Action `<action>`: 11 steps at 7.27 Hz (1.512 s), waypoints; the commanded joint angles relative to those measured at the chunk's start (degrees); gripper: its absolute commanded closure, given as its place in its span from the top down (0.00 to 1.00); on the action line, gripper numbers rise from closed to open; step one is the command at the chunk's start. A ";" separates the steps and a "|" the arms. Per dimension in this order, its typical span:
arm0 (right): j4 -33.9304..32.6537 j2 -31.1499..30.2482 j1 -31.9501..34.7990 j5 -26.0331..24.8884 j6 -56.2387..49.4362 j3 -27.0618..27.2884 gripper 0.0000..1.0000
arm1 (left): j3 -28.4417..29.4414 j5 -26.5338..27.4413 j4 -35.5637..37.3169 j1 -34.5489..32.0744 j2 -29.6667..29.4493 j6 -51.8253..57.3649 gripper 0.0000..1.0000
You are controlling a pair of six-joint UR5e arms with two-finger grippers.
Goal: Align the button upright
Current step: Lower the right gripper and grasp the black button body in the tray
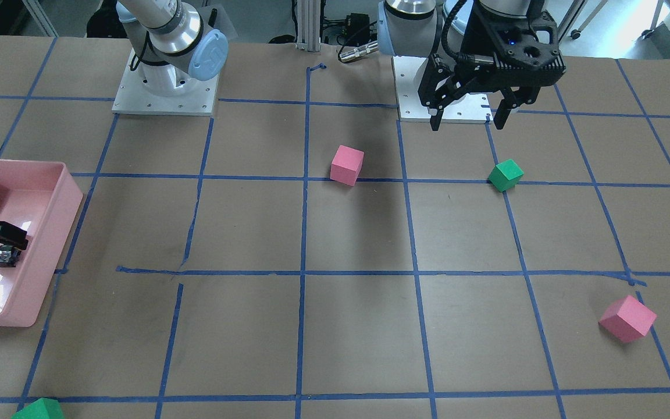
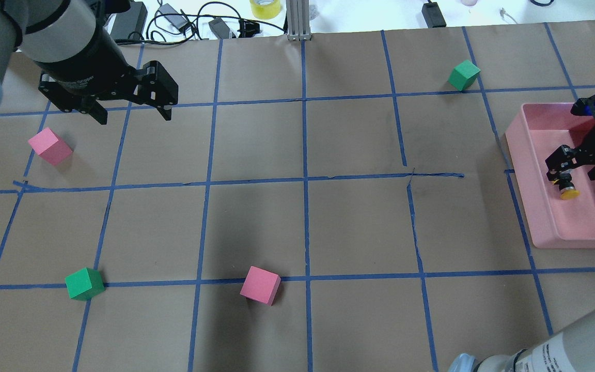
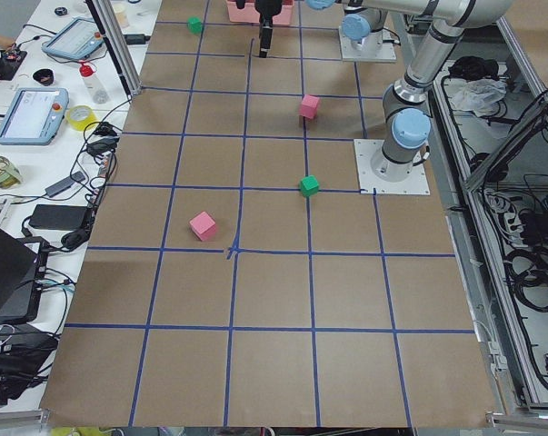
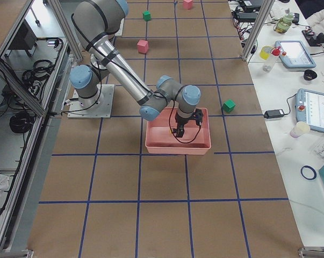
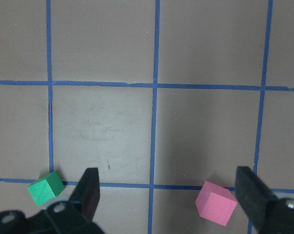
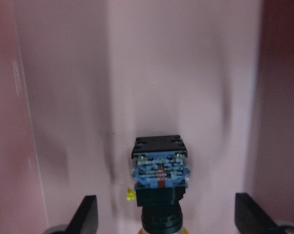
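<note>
I need to grab the button with my right gripper next by its black body [image 6: 160, 196], beside the blue-grey contact block [image 6: 160, 170], to set the button upright.
The button [image 2: 568, 190], with a yellow cap, black body and blue-grey contact block, lies on the floor of the pink tray [image 2: 540, 206]. It seems to lie on its side, cap toward the robot. My right gripper [image 2: 576, 173] is open just above it. In the right wrist view the button [image 6: 160, 175] sits between the spread fingers [image 6: 86, 214] and touches neither. It also shows in the front view [image 1: 4, 256] under the right gripper [image 1: 12, 237]. My left gripper [image 2: 132, 114] is open and empty, high over the table.
Loose foam cubes lie on the table: pink [image 2: 49, 146], green [image 2: 84, 283], pink [image 2: 260, 285], green [image 2: 464, 75]. The tray's walls [image 1: 70, 198] close in around the right gripper. Cables and boxes lie beyond the far table edge.
</note>
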 commanded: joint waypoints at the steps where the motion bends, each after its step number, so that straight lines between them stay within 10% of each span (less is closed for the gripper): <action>1: -0.14 0.94 -0.21 0.15 0.08 0.31 1.00 | 0.00 0.00 0.00 0.00 0.00 0.00 1.00; 2: -0.49 1.38 -0.48 0.24 0.00 0.31 0.86 | 0.00 -0.09 0.17 0.09 -0.09 0.00 1.00; 4: -0.49 1.39 -0.57 0.07 -0.35 0.31 0.14 | 0.00 -0.18 0.35 0.09 -0.09 0.09 1.00; 5: -0.40 1.30 -0.57 -0.02 -0.36 0.22 0.00 | 0.00 -0.18 0.35 0.00 -0.09 0.09 1.00; 11: 6.52 -6.15 0.22 0.24 1.84 -2.06 0.00 | 0.00 -0.18 0.53 0.18 -0.09 0.09 1.00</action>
